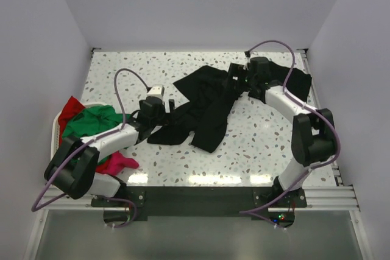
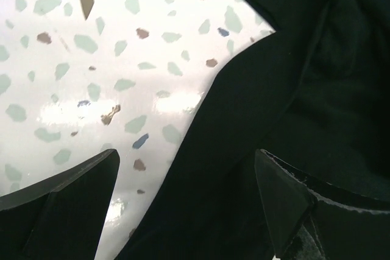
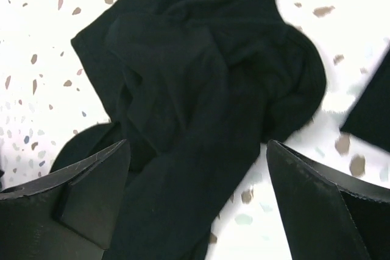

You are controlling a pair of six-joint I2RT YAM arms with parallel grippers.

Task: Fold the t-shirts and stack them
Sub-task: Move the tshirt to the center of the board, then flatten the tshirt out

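My right gripper needs to grab the black t-shirt next by its bunched far part [image 1: 223, 84] [image 3: 204, 86], opposite my left gripper, so the t-shirt can be spread for folding.
A black t-shirt [image 1: 204, 105] lies crumpled across the middle of the table. My left gripper [image 1: 161, 109] is open at its left end; in the left wrist view the shirt's edge [image 2: 268, 108] lies between the spread fingers [image 2: 67, 205] of that gripper [image 2: 186, 175]. My right gripper [image 1: 241, 78] is open over the shirt's far right part, and the right wrist view shows bunched black cloth [image 3: 201, 89] under that gripper [image 3: 198, 156]. Green [image 1: 91, 123], red [image 1: 70, 109] and magenta [image 1: 119, 164] shirts are heaped at the left.
A white basket [image 1: 56, 127] at the left edge holds the coloured shirts. More black cloth [image 1: 298, 80] lies at the back right behind my right arm. White walls close in the table on three sides. Speckled tabletop [image 1: 256, 144] shows at front right.
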